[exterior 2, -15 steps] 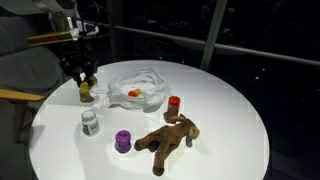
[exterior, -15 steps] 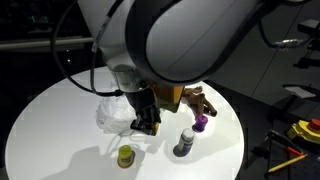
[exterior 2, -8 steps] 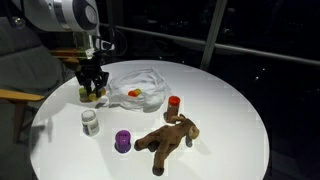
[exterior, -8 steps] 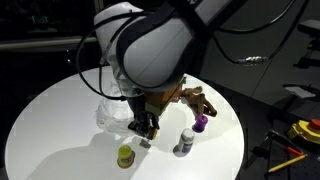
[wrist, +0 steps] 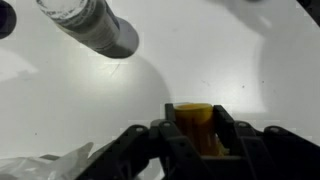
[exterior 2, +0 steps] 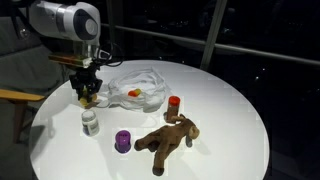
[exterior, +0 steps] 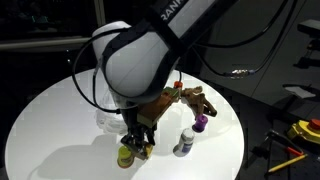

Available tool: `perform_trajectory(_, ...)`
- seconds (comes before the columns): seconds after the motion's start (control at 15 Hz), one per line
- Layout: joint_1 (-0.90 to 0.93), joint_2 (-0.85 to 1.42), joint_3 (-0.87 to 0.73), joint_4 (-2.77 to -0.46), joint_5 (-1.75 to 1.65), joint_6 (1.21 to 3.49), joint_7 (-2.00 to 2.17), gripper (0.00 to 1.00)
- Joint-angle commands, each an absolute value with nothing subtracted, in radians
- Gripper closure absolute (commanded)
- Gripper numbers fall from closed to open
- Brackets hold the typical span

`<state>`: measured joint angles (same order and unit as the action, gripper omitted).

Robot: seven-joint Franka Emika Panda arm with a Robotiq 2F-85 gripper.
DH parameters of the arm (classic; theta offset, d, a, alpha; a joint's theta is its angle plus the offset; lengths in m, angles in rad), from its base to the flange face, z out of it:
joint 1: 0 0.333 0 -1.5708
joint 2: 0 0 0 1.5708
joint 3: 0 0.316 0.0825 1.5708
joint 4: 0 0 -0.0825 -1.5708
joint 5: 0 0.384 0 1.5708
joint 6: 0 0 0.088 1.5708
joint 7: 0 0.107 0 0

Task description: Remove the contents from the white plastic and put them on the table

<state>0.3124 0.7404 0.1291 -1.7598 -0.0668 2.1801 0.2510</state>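
Note:
The yellow-capped bottle (exterior: 124,157) is at the flat table and would stay on the tabletop, so my gripper needs to open.
The white plastic bag (exterior 2: 148,78) lies crumpled on the round white table (exterior 2: 235,115), with an orange item (exterior 2: 134,94) still inside; it also shows in an exterior view (exterior: 108,118). My gripper (exterior 2: 88,92) is down at the table just beside the bag, shut on a small yellow-capped bottle (wrist: 194,118) that stands on the table. In an exterior view the gripper (exterior: 136,148) hides most of the bottle (exterior: 124,157). In the wrist view both fingers (wrist: 195,135) press against the yellow cap.
A silver-capped bottle (exterior 2: 90,122) stands close by, also in the wrist view (wrist: 95,25). A purple cup (exterior 2: 123,141), a red-capped bottle (exterior 2: 174,103) and a brown plush moose (exterior 2: 168,138) sit further along the table.
My gripper has come down towards the table with the yellow-capped bottle already held, and its fingers still sit around it.

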Motion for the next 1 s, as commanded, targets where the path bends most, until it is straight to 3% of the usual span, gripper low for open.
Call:
perform_trajectory(0.0, 0.322, 0.737, 0.132, -1.751, -0.043, 2.159, 0.258, 0.72)
perform_trajectory(0.07, 0.329, 0.731, 0.124, -1.755, -0.051, 2.160, 0.271, 0.32)
perform_trajectory(0.2, 0.351, 0.717, 0.094, -1.760, -0.080, 2.167, 0.321, 0.25)
perform_trajectory(0.4, 0.371, 0.687, 0.049, -1.757, -0.116, 2.163, 0.395, 0.02)
perform_trajectory(0.93, 0.361, 0.701, -0.065, -1.637, -0.250, 2.293, 0.486, 0.00)
